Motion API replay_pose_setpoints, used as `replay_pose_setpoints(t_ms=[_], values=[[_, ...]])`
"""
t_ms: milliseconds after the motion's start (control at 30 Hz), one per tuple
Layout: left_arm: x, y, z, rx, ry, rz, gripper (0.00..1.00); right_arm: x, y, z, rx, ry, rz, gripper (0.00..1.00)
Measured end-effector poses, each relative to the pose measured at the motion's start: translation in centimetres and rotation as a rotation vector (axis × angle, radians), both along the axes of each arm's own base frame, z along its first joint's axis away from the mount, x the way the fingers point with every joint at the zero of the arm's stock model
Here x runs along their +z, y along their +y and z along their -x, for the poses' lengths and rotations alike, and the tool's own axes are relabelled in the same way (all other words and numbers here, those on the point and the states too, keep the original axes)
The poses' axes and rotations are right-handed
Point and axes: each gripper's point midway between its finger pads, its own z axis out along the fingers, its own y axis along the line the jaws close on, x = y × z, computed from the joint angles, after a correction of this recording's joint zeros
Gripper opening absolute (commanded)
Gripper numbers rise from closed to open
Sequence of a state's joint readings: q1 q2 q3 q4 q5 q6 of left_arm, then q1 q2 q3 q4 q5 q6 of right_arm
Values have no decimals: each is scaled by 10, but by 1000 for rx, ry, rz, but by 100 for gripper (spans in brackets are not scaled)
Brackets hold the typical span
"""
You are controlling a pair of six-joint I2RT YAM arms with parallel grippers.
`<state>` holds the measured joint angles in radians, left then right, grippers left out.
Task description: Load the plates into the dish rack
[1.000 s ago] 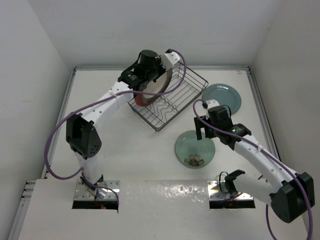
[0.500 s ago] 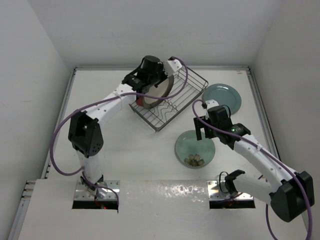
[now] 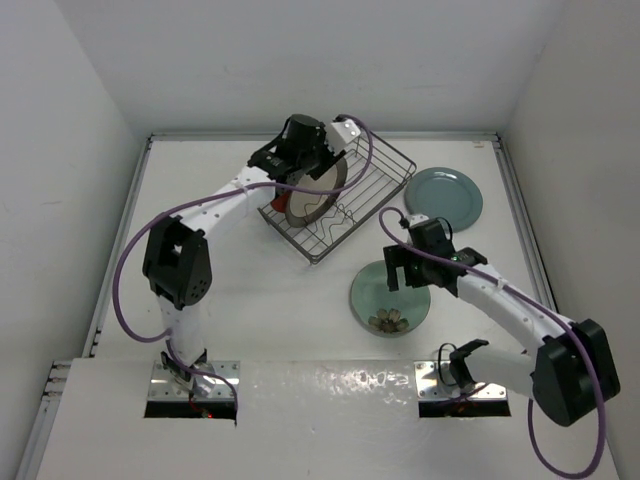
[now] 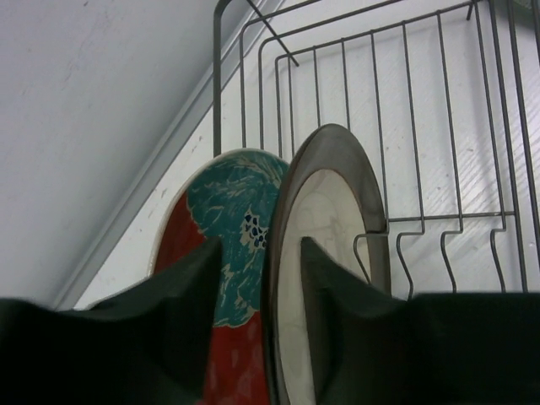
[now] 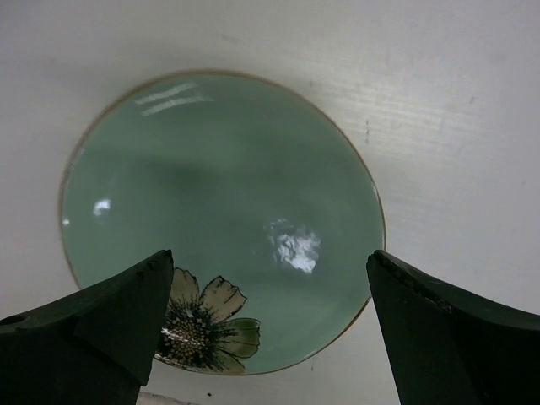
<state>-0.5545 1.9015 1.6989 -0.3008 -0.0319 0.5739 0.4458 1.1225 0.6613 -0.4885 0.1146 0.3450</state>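
The right gripper picks up the pale green plate [image 5: 228,194] by its side rim [image 5: 381,221] next. That leaves the remaining rim free for my left gripper.
The dish rack [image 3: 352,198] stands at the back of the table. Two plates stand on edge in it: the red plate with teal pattern [image 4: 232,211] and, beside it, the cream plate with a dark brown rim [image 4: 325,219]. My left gripper [image 4: 260,242] is open, its fingers straddling the cream plate's rim with a gap on each side. The pale green plate [image 5: 228,194] with a flower lies flat on the table. My right gripper [image 5: 270,257] hangs wide open over it, holding nothing. The grey-teal plate [image 3: 443,195] lies flat to the right of the rack.
The rack's wavy wire dividers [image 3: 340,218] run on towards its near right end. White walls enclose the table on the left, back and right. The right arm [image 3: 500,300] stretches diagonally from the near right corner.
My left gripper's jaws have parted from the cream plate's rim, and the plate now stands in the rack beside the red one. The right gripper has shifted slightly left over the green plate.
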Motion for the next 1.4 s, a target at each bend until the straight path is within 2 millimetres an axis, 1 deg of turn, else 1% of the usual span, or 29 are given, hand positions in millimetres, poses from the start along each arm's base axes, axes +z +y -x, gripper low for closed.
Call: replay_pose_setpoints(t_ms=[67, 100, 133, 167, 233, 267, 300, 367, 400, 433, 467, 533, 567, 600, 633, 667, 700, 733, 767, 867, 900, 933, 967, 1033, 1100, 1200, 1267, 1333, 1400], values=[[1, 2, -1, 19, -2, 4, 50, -21, -5, 11, -27, 70, -6, 94], [1, 4, -2, 30, -3, 3, 52, -32, -9, 18, -46, 110, -3, 94], [1, 5, -3, 39, -2, 5, 53, -38, -12, 22, -60, 135, 0, 94], [1, 6, -3, 49, -2, 6, 58, -43, -15, 26, -75, 161, 9, 94], [2, 8, -3, 62, -1, 7, 63, -48, -18, 29, -87, 190, 22, 94], [3, 9, -3, 68, 1, 8, 70, -47, -20, 29, -93, 194, 31, 94], [5, 9, -3, 73, 3, 11, 74, -45, -22, 27, -101, 192, 44, 94], [13, 9, -2, 86, 12, 24, 77, -38, -26, 21, -122, 176, 63, 91], [25, 8, -5, 89, -5, 41, 79, -34, -29, 16, -138, 164, 66, 90], [36, 8, -6, 93, -15, 55, 84, -32, -33, 13, -162, 161, 67, 88], [48, 6, -7, 96, -29, 73, 87, -33, -38, 11, -186, 166, 64, 86], [74, 4, -9, 100, -64, 115, 87, -40, -51, 14, -244, 206, 67, 84], [85, 3, -10, 100, -77, 135, 88, -46, -55, 17, -264, 230, 65, 83], [95, 2, -9, 98, -83, 152, 87, -54, -58, 24, -272, 265, 59, 77], [101, 1, -8, 93, -84, 168, 87, -62, -58, 32, -264, 302, 53, 74], [105, -2, -5, 79, -77, 181, 87, -69, -55, 39, -253, 330, 38, 70], [106, -4, -3, 65, -66, 190, 86, -76, -51, 48, -233, 365, 15, 64], [106, -7, 2, 45, -48, 198, 85, -79, -42, 55, -211, 393, -33, 61], [104, -9, 6, 28, -28, 203, 85, -80, -37, 54, -194, 392, -58, 59], [95, -18, 22, -42, 46, 212, 82, -80, -28, 51, -157, 377, -106, 37], [92, -20, 28, -64, 72, 213, 81, -80, -24, 48, -143, 367, -133, 28], [89, -23, 34, -85, 95, 215, 80, -80, -17, 46, -128, 358, -168, 9], [87, -24, 38, -102, 113, 216, 80, -79, -10, 44, -106, 349, -204, 0], [82, -28, 50, -146, 151, 223, 78, -76, 2, 40, -78, 338, -271, 0], [75, -29, 65, -191, 197, 223, 78, -75, 8, 42, -44, 339, -297, 0], [62, -37, 89, -274, 265, 217, 78, -73, 10, 44, 7, 334, -300, 0], [53, -42, 103, -342, 305, 204, 79, -66, 11, 46, 51, 312, -301, 0], [38, -51, 123, -415, 361, 186, 81, -48, 16, 41, 115, 244, -312, 0], [20, -62, 145, -497, 408, 159, 82, -24, 22, 32, 182, 148, -319, 0]])
